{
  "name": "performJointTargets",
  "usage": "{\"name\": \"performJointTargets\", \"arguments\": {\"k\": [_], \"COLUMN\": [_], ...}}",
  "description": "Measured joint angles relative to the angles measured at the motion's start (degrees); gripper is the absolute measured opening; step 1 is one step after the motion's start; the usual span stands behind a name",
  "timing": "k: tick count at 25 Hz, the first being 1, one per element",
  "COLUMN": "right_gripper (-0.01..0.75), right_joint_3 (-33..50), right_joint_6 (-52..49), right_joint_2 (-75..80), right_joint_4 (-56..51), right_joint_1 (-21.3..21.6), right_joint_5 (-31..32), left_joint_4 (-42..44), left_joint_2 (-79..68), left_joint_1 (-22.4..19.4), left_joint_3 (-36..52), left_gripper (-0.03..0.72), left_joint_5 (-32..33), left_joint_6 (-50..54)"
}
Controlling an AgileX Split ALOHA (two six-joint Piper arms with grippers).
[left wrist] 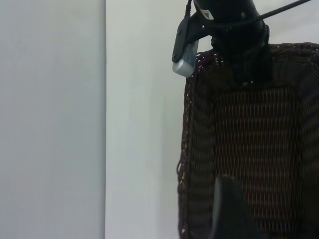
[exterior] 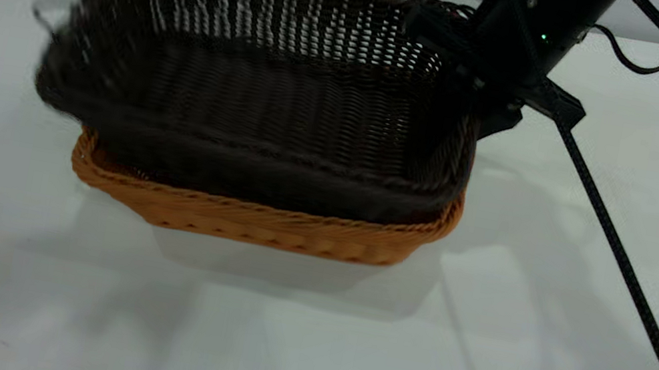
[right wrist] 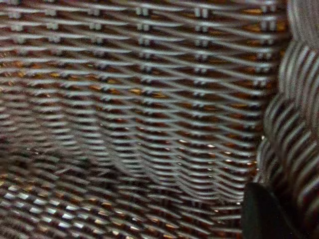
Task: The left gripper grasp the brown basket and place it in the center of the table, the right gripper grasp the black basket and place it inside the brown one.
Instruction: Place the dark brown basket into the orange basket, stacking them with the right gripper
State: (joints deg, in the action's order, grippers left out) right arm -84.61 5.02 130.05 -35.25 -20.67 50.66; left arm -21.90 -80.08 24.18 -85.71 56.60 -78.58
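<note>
The lower edge of the black basket (exterior: 263, 99) is inside the brown basket's rim (exterior: 272, 216) and it would stay nested, so my right gripper is ready to open now.
The black basket (exterior: 263, 99) sits tilted in the brown basket (exterior: 255, 223), its left end raised and blurred, its right end low. The brown basket rests on the white table (exterior: 547, 332) near the middle. My right gripper (exterior: 483, 100) is shut on the black basket's right end wall. In the right wrist view one fingertip (right wrist: 264, 214) lies against the dark weave (right wrist: 149, 99) beside the braided rim. My left gripper (left wrist: 234, 214) is out of the exterior view. It hangs over the black basket (left wrist: 254, 139), facing my right gripper (left wrist: 239, 45).
The right arm's long black cable (exterior: 626, 271) runs diagonally over the table toward the front right. A thin wire loop handle (exterior: 48, 13) sticks out at the black basket's left end. In the left wrist view the table's edge (left wrist: 105, 149) runs beside the baskets.
</note>
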Motion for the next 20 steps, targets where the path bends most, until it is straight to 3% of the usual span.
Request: {"name": "performJointTargets", "arguments": {"k": [6, 14, 17, 20], "right_gripper": [0.143, 0.471, 0.54, 0.555], "right_joint_3": [0.0, -0.11, -0.11, -0.11], "right_joint_6": [0.0, 2.37, 3.21, 2.73], "right_joint_2": [-0.01, -1.89, -5.7, -11.01], "right_joint_4": [1.19, 0.42, 3.37, 8.45], "right_joint_1": [0.02, 0.07, 0.07, 0.07], "right_joint_5": [0.0, 2.21, 2.63, 3.2], "left_joint_4": [0.0, 0.06, 0.18, 0.36], "left_joint_2": [0.0, 0.23, 1.29, 3.7], "left_joint_1": [0.0, 0.0, 0.0, 0.0], "left_joint_3": [0.0, 0.0, 0.0, 0.0], "left_gripper": [0.382, 0.379, 0.379, 0.379], "left_joint_5": [0.0, 0.07, 0.07, 0.07], "left_joint_6": [0.22, 0.27, 0.27, 1.16]}}
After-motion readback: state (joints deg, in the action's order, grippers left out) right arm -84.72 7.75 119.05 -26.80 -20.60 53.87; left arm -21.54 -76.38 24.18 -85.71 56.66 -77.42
